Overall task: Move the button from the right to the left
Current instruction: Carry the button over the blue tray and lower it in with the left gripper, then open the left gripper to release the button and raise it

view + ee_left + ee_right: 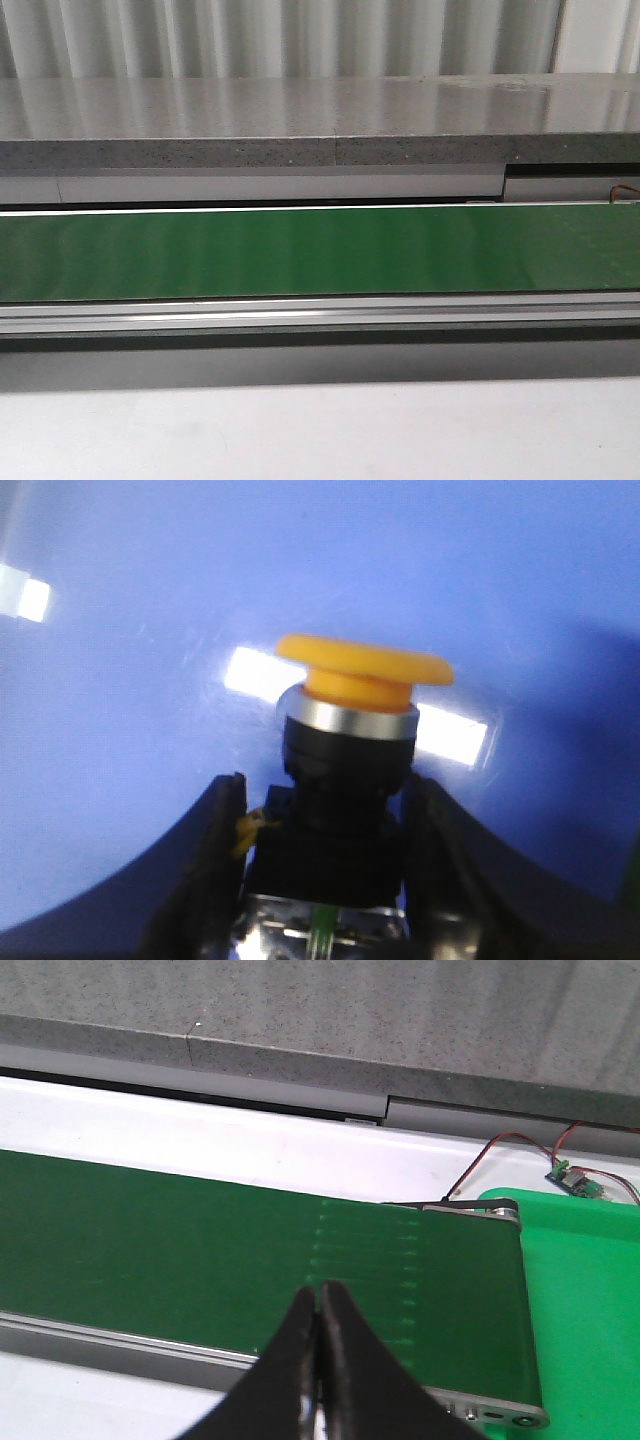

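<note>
The button's block (325,855) is low over the blue surface in the left wrist view, so my left gripper should release it now.
The button (350,700) shows in the left wrist view only: a yellow-orange mushroom cap, a silver ring, a black collar and a clear greenish part at its base. My left gripper (325,800) is shut on the button's black body, one dark finger (215,860) on each side, over a glossy blue surface (120,760). My right gripper (320,1305) is shut with nothing in it, hanging over the near edge of the green conveyor belt (180,1250). Neither gripper nor the button appears in the front view.
The green belt (320,250) runs across the front view between a metal rail (320,315) and a grey stone ledge (250,130). In the right wrist view the belt ends at a roller by a bright green mat (590,1300), with red wires and a small board (575,1180).
</note>
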### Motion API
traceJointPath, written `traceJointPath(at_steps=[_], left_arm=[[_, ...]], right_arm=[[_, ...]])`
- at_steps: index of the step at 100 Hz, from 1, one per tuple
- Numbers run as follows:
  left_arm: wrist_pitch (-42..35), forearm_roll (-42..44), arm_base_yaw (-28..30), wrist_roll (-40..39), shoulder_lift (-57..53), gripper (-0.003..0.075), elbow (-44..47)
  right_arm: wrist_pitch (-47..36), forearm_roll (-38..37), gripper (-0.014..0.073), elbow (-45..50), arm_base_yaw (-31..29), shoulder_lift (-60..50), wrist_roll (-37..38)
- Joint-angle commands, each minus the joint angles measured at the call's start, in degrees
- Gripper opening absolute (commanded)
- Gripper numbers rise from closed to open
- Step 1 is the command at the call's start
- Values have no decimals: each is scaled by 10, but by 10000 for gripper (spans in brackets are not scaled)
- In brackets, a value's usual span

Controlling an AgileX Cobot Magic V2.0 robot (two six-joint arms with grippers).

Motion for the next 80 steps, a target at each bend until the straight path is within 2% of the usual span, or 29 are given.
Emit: traceJointPath(at_steps=[1,18,25,57,80], left_arm=[[-18,-5,1,-3,-26,123,-16],[-20,-6,1,-3,-26,454,-16],[-20,-5,1,0,-26,525,-16],[-21,12,2,0,-30,524,-17],[-22,14,2,0,-85,524,-20]], right_arm=[[-43,4,-67,-14,0,0,-5],[-43,4,-67,-14,0,0,-5],[-43,4,-67,-14,0,0,-5],[-43,4,-67,-14,0,0,-5],[-43,4,-67,-14,0,0,-5]])
